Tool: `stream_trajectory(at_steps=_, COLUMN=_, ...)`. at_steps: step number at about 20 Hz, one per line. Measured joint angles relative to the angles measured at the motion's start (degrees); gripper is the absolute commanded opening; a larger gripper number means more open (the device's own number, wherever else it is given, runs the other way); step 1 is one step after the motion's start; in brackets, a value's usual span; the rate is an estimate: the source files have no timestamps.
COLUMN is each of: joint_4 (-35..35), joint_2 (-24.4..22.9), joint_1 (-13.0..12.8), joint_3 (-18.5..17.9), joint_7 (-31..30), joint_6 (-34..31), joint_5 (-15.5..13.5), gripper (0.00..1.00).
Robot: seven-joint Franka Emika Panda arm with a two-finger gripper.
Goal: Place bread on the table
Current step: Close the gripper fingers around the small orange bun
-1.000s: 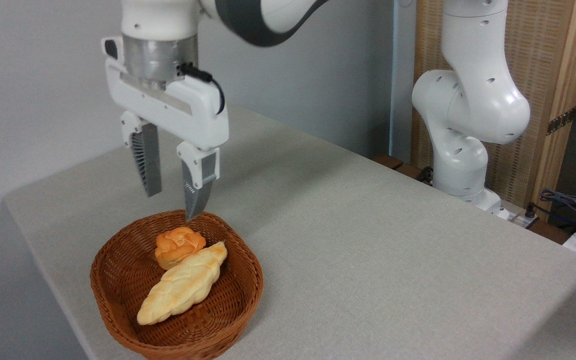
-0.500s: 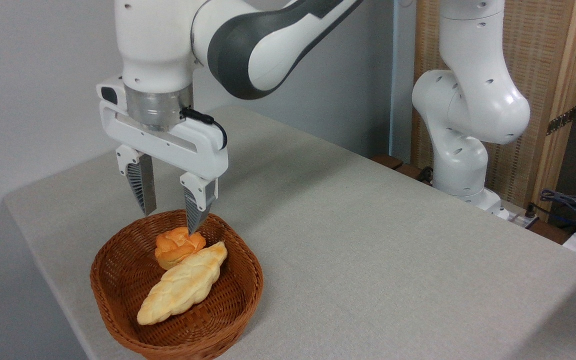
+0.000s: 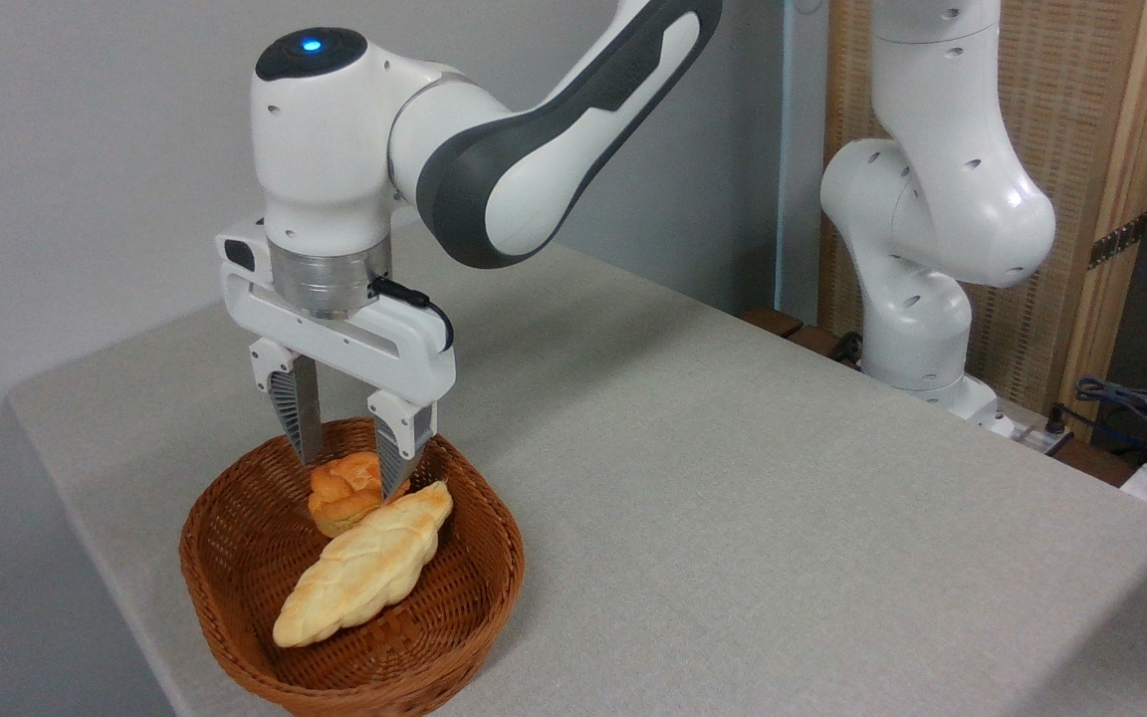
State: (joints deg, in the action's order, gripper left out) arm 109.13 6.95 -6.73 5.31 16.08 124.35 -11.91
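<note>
I will put bread on the tabletop, so my gripper will next grab the small golden-orange bun by its knotted top (image 3: 349,473).
The bread (image 3: 342,495), a small golden-orange knotted bun, lies in the back of a brown wicker basket (image 3: 235,538) on the left of the grey table (image 3: 733,478). My gripper (image 3: 349,478) hangs straight down over it, open, one finger at each side of the bun's top. The right finger hides part of the bun. I cannot tell whether the fingers touch it.
A long pale braided loaf (image 3: 366,566) lies in the basket just in front of the bun, touching it. The arm's white base (image 3: 922,289) stands at the table's far right edge, with cables (image 3: 1141,408) beyond it. A wall stands close behind the table.
The gripper has come down from well above the basket and shifted slightly right, so its fingers now straddle the bun. Bun, loaf and basket have not moved.
</note>
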Motion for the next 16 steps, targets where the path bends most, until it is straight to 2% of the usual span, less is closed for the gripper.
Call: stream_trajectory(at_steps=16, joint_4=0.41, joint_2=1.29, joint_1=0.00, joint_3=0.42, joint_7=-0.04, joint_6=1.25, joint_5=0.00, gripper=0.98)
